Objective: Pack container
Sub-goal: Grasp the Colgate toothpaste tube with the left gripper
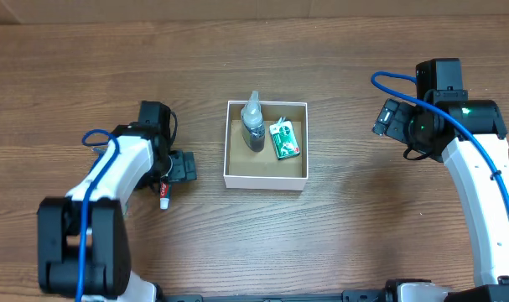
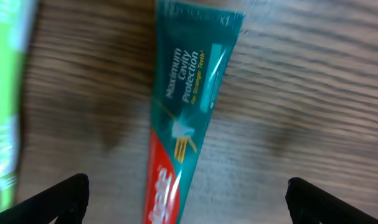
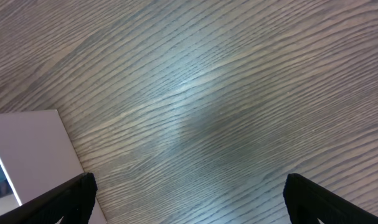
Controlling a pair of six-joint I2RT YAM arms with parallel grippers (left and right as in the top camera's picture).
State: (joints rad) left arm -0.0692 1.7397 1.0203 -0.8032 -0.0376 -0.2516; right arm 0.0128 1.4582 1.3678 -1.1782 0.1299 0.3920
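Note:
The finger shadows on the wood stand apart from my left gripper's fingers, so it lowers first now and closes on the tube only then.
The container (image 1: 266, 180), a square white-walled box with a brown inside, sits mid-table. It holds a small clear bottle (image 1: 253, 124) and a green packet (image 1: 284, 140). My left gripper (image 1: 172, 167) is open, low over a teal-and-red toothpaste tube (image 2: 189, 112) that lies on the table between its fingers (image 2: 187, 199). Only the tube's cap end (image 1: 164, 200) shows in the overhead view. My right gripper (image 1: 386, 117) is open and empty over bare wood (image 3: 189, 199), right of the container, whose white wall (image 3: 27, 149) shows at the lower left of the right wrist view.
A green toothbrush (image 2: 5, 106) lies beside the tube at the left edge of the left wrist view, blurred. The table is dark wood grain. Blue cables run along both arms.

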